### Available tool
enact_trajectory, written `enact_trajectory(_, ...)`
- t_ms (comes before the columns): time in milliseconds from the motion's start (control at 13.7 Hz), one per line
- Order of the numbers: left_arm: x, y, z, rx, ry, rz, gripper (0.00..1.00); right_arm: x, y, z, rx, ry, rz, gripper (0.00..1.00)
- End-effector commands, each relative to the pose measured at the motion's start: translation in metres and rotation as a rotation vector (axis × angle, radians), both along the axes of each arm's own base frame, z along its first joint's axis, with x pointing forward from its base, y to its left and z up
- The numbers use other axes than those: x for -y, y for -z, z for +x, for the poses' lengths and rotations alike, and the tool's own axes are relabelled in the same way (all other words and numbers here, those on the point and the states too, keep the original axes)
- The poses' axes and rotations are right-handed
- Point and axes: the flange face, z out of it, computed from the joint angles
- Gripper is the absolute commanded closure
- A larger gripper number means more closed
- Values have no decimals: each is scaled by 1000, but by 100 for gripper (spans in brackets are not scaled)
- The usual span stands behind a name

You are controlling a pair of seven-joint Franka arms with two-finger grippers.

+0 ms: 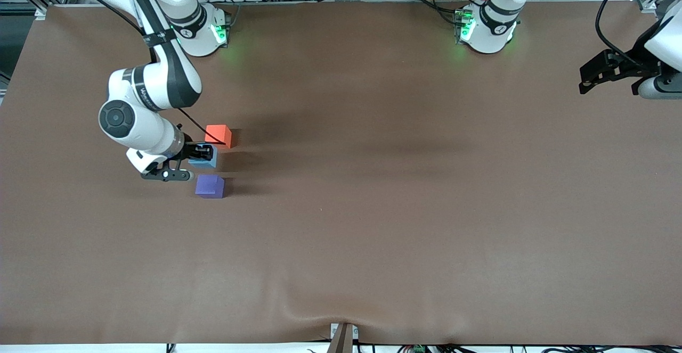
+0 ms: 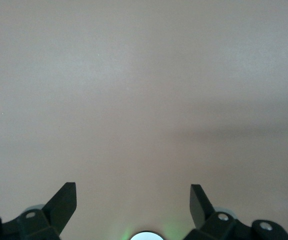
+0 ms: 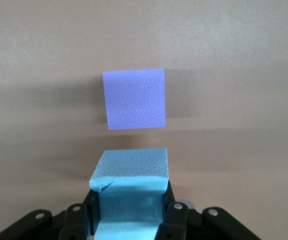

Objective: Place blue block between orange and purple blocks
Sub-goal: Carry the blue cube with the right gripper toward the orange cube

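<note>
The robot's right gripper should lower the blue block before letting go: the block's lower edge is above the gap beside the purple block [image 1: 210, 186], and the blue block would drop if the gripper opened now.
The sky-blue block [image 1: 206, 160] sits between the orange block [image 1: 219, 135] and the purple block [image 1: 210, 186], near the right arm's end of the table. My right gripper [image 1: 202, 153] is shut on the blue block [image 3: 130, 195], black fingers [image 3: 93, 212] pressed on two of its sides. In the right wrist view the purple block [image 3: 135, 98] lies a short gap away from the blue one. The orange block sits farthest from the front camera, the purple nearest. My left gripper [image 2: 133, 200] waits, open, above bare table at the left arm's end.
The brown table cover [image 1: 405, 193] runs wide across the middle and toward the left arm's end. Both arm bases [image 1: 487, 25] stand along the edge farthest from the front camera. A small bracket [image 1: 342, 337] sticks up at the table's near edge.
</note>
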Motion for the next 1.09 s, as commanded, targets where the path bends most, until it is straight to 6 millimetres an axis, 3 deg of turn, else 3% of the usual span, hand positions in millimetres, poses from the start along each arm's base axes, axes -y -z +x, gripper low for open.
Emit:
enact_trajectory(0, 2, -6, -1, -4, 10, -13, 0, 5, 6, -12, 11, -10, 5, 100)
enact_trajectory(1021, -4, 0, 4, -13, -6, -6, 0, -2, 54, -19, 21, -22, -1, 100)
